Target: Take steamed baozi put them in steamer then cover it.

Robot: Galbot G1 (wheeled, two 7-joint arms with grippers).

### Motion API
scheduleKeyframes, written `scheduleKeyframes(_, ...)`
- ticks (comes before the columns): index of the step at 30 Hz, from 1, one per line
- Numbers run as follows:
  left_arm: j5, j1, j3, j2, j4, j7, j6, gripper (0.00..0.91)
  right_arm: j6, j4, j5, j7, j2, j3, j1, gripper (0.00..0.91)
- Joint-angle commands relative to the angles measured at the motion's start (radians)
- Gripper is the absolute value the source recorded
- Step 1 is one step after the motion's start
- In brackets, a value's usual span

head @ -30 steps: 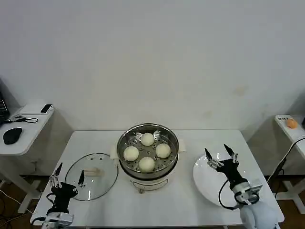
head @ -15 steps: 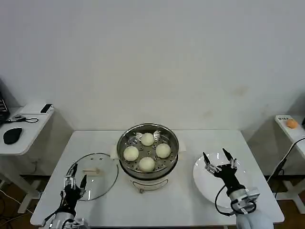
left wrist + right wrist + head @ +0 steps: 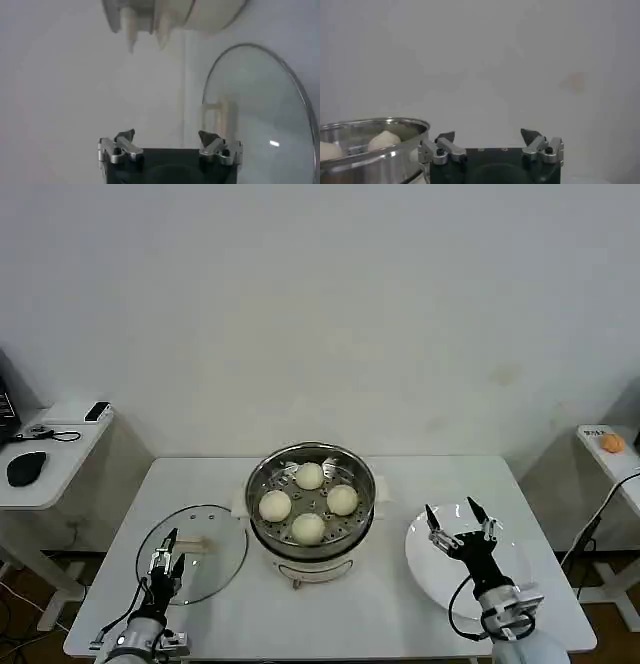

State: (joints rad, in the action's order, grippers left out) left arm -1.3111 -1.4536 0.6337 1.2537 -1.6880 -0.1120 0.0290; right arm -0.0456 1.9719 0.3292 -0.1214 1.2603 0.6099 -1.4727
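Note:
I need to grip the glass cover by its raised cream handle (image 3: 195, 544) (image 3: 220, 117) with my left gripper next, since the cover spreads wide and flat on the tabletop.
Several creamy-white steamed baozi (image 3: 309, 475) lie in the shiny steamer (image 3: 352, 467) at the table's centre, which stands uncovered. The glass cover (image 3: 205, 569) lies flat on the table to its left, its cream handle (image 3: 195, 542) up. My left gripper (image 3: 168, 549) hovers open over the cover's near left part. In the left wrist view the cover (image 3: 260, 115) lies just off to one side of the left gripper (image 3: 166, 136). My right gripper (image 3: 458, 524) is open and empty above the white plate (image 3: 430, 559). The right wrist view shows the steamer (image 3: 370, 135) with a baozi (image 3: 384, 140) beside the right gripper (image 3: 487, 135).
The white plate at the right holds nothing. A side desk with a black mouse (image 3: 25, 467) stands at the far left, another small table with an orange object (image 3: 611, 442) at the far right. The table's front edge runs close under both wrists.
My left gripper has moved right, from beside the cover's left rim to over the cover. My right gripper has drawn back a little toward the near edge, still over the plate.

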Motion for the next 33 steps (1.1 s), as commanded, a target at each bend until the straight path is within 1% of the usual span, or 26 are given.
scheduleKeyframes(1,-0.059,0.084,-0.005,-0.004,0.082,0.016,-0.003,0.907,-0.006,-0.002,-0.005,0.002,0.008,0.001,-0.005,0.907)
scheduleKeyframes(12,-0.063,0.161,-0.017,-0.009,0.152,0.016,-0.003,0.907,-0.007,-0.019,-0.009,0.001,0.014,0.003,0.000,0.907)
scheduleKeyframes(20,-0.065,0.177,-0.030,-0.013,0.176,0.019,-0.001,0.907,-0.009,-0.028,-0.010,0.000,0.018,0.009,0.000,0.907)
scheduleKeyframes(33,-0.028,0.221,-0.044,0.002,0.220,0.004,-0.014,0.907,-0.020,-0.037,-0.023,-0.001,0.028,0.010,-0.007,0.907)
